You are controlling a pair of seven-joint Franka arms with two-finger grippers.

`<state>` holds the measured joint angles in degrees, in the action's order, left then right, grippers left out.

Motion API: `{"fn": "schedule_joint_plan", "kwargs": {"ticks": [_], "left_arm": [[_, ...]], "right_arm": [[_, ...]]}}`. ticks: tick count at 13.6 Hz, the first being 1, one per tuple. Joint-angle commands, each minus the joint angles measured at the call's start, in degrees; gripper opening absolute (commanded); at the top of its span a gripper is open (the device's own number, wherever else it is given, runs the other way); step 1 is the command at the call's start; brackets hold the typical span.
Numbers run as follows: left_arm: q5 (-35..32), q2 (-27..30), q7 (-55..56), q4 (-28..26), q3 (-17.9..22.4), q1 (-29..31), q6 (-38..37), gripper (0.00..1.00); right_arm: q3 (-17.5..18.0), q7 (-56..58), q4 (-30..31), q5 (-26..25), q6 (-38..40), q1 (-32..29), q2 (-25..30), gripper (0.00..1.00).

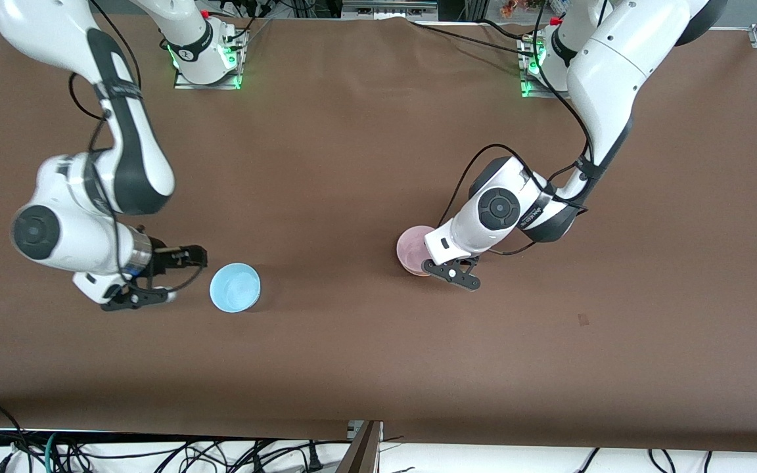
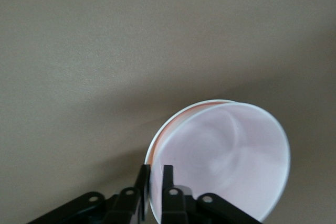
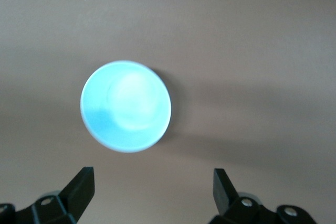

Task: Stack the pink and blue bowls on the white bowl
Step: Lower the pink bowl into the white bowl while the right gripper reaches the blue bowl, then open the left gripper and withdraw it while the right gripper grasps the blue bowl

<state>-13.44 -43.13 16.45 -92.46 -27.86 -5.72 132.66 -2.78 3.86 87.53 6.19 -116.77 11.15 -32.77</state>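
Observation:
The blue bowl needs to go onto the pink bowl to make a stack. My right gripper should grab the blue bowl by its rim (image 1: pixel 211 288) (image 3: pixel 126 150) next.
The pale pink bowl (image 1: pixel 412 246) (image 2: pixel 226 156) is near the table's middle, toward the left arm's end. My left gripper (image 1: pixel 432 268) (image 2: pixel 156 179) is shut on its rim, one finger inside and one outside. In the left wrist view a second, white rim (image 2: pixel 164 127) shows close round the pink one, so the pink bowl seems to sit tilted in a white bowl. The white bowl is otherwise hidden. The sky blue bowl (image 1: pixel 235 287) (image 3: pixel 126 106) stands upright on the table toward the right arm's end. My right gripper (image 1: pixel 181 277) (image 3: pixel 152 182) is open and empty, low down near the blue bowl, apart from it.
The brown table cover (image 1: pixel 378 368) is bare round both bowls. The arm bases (image 1: pixel 206 56) stand along the table's edge farthest from the front camera. Cables (image 1: pixel 155 453) hang below the table's nearest edge.

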Motion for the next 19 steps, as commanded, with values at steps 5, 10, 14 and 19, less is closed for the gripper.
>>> {"fn": "schedule_joint_plan", "kwargs": {"ticks": [5, 10, 14, 19], "left_arm": [[-0.1, 6.6, -0.3, 1.2, -0.6, 0.7, -7.7, 1.00], [-0.2, 18.0, -1.0, 1.5, -0.5, 3.7, -16.9, 1.00], [-0.1, 25.5, -1.1, 1.6, -0.5, 8.4, -22.2, 1.00], [0.0, 29.9, -1.1, 7.4, -0.8, 15.6, -35.2, 1.00]], "right_arm": [[0.1, -1.3, -0.8, -3.3, -12.7, 0.2, -8.0, 1.00], [0.1, -1.8, -0.4, -2.5, -12.7, 0.9, -9.3, 0.63], [0.1, -5.6, -0.4, -2.6, -12.9, 2.4, -10.5, 0.29], [0.1, -11.8, -0.5, -1.2, -13.7, 2.3, -10.6, 0.00]]}}
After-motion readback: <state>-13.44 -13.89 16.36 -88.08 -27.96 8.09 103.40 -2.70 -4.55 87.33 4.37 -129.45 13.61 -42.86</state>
